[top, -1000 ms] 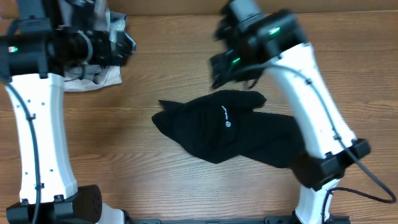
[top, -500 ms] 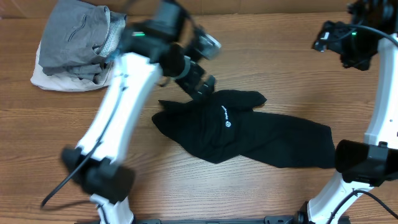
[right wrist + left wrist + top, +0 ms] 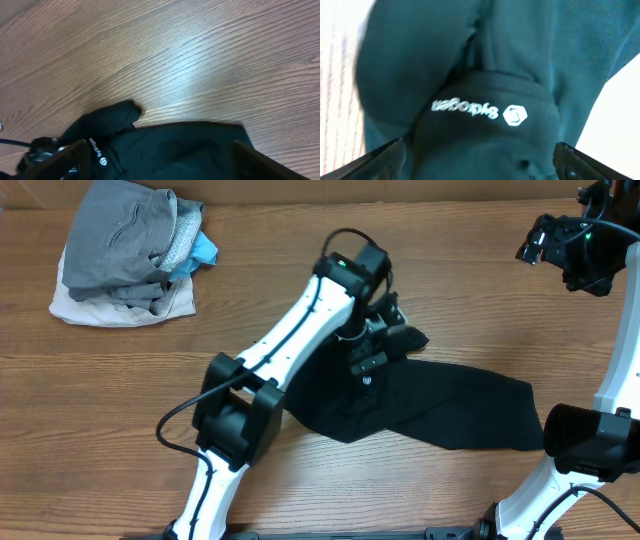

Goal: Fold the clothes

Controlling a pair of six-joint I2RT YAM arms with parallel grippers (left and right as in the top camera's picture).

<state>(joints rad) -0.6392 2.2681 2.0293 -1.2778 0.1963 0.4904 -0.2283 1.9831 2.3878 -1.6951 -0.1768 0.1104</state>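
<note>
I need to grip the black garment with my left gripper by its hemmed sleeve end [image 3: 366, 367] [image 3: 479, 142] beside the white logo, which leaves my right gripper the garment's other end to spread for folding.
The black garment [image 3: 440, 410] lies crumpled and partly spread on the wooden table, mid-right. My left gripper [image 3: 368, 358] is down over its hemmed sleeve end, next to the small white logo. In the left wrist view the black fabric [image 3: 470, 65] with the white printing fills the frame, and the left gripper [image 3: 480, 167] is open with its fingers wide on either side of the sleeve end. My right gripper [image 3: 560, 250] is raised at the far right, apart from the garment. In the right wrist view it [image 3: 160, 162] is open and empty, high above the garment [image 3: 175, 150].
A pile of folded grey, white and light-blue garments [image 3: 130, 250] sits at the table's far left corner. The left arm's white links [image 3: 290, 340] reach diagonally across the table's middle. Bare wood [image 3: 120, 400] lies left of the garment.
My left arm has swung from the left side to the garment's sleeve end and come down onto it. My right arm has pulled away to the far right and stays raised there.
</note>
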